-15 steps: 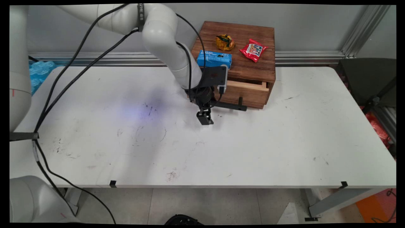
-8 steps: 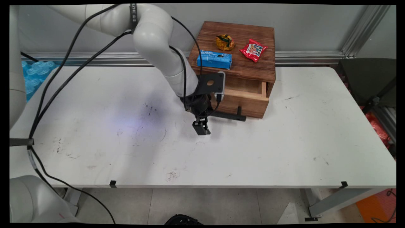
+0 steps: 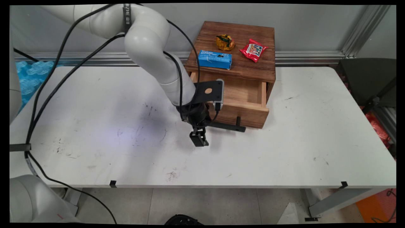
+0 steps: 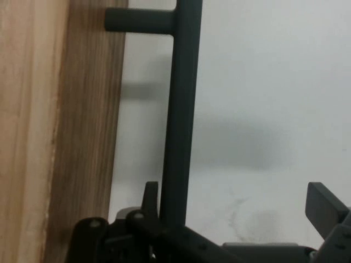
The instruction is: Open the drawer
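My open gripper already has one finger hooked behind the black bar handle (image 3: 228, 127) of the wooden drawer. Next I pull the drawer farther open.
A wooden box (image 3: 250, 68) stands at the table's back, and its drawer (image 3: 240, 106) is pulled out toward the near side. A black bar handle (image 3: 228, 127) runs along the drawer front. My gripper (image 3: 200, 132) is open at the handle's left end. In the hand view the handle bar (image 4: 181, 109) lies right against my left finger (image 4: 150, 195), between it and the right finger (image 4: 324, 207), which is far off over bare table. The drawer front (image 4: 60, 131) fills the left of that view. What shows of the drawer's inside holds nothing.
On the box top lie a blue packet (image 3: 214, 59), a yellow-orange wrapped item (image 3: 225, 42) and a red snack bag (image 3: 253, 49). The white table (image 3: 284, 142) spreads wide in front and to both sides. Black cables hang from the arm at the left.
The gripper has moved toward the table's near side and the drawer has come out with it, from slightly open to well out of the box.
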Tool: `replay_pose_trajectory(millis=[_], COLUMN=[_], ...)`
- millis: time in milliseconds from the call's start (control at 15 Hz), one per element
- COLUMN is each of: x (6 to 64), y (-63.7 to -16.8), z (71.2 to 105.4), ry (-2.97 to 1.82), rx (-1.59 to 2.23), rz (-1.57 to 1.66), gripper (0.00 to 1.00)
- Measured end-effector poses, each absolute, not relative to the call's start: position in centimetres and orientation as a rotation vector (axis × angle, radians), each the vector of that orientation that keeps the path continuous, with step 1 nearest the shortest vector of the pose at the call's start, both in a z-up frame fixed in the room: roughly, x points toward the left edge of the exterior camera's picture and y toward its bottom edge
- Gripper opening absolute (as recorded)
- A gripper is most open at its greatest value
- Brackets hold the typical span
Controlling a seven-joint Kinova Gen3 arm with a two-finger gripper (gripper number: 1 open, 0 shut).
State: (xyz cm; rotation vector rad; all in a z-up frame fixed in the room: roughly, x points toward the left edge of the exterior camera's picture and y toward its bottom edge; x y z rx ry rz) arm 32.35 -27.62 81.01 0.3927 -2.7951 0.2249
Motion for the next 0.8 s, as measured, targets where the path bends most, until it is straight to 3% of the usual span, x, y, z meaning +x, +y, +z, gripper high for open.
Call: replay_pose_trajectory(millis=[800], x=[31.5], y=[-22.9], z=[81.3], ry=[-2.806], rx=[0.404], rz=[0.210], gripper=[1.00])
